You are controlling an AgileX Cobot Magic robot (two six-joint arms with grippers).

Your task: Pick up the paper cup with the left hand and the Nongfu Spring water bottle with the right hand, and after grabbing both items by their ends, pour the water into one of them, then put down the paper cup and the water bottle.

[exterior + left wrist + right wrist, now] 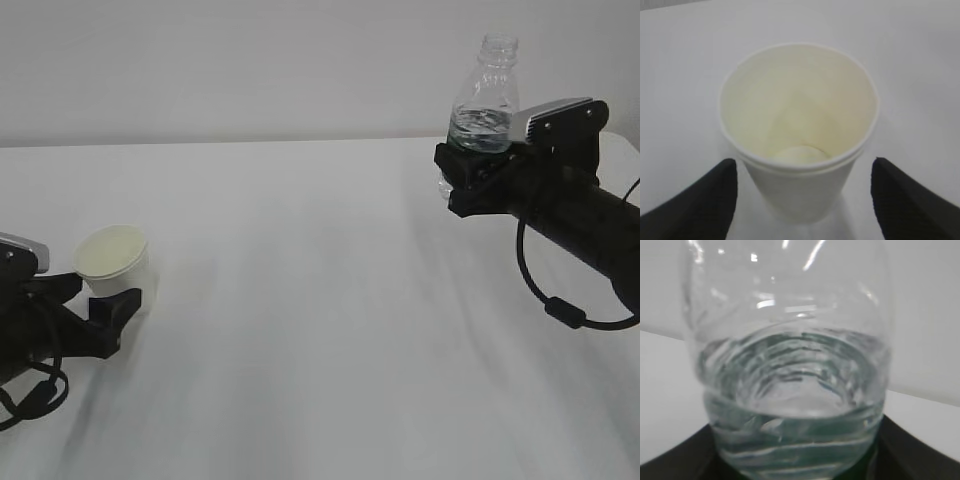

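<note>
The paper cup should be grabbed by its lower side (132, 285) (799, 192) with my left gripper next, so that the cup's rim stays free to receive the water.
The white paper cup (115, 262) stands upright on the table at the left, its cream inside (797, 110) showing. My left gripper (105, 292) is open, with one black finger (705, 200) on each side of the cup's lower wall and a gap on both sides. At the upper right my right gripper (470, 172) is shut on the capless Nongfu Spring water bottle (485, 90), holding it upright above the table by its lower part. Water (795, 405) fills the bottom portion of the bottle. The black jaws (797, 455) press both sides of the ribbed wall (790, 340).
The white table (320, 300) meets a pale wall (250, 60) at the back. A black cable (560, 305) loops below the right arm.
</note>
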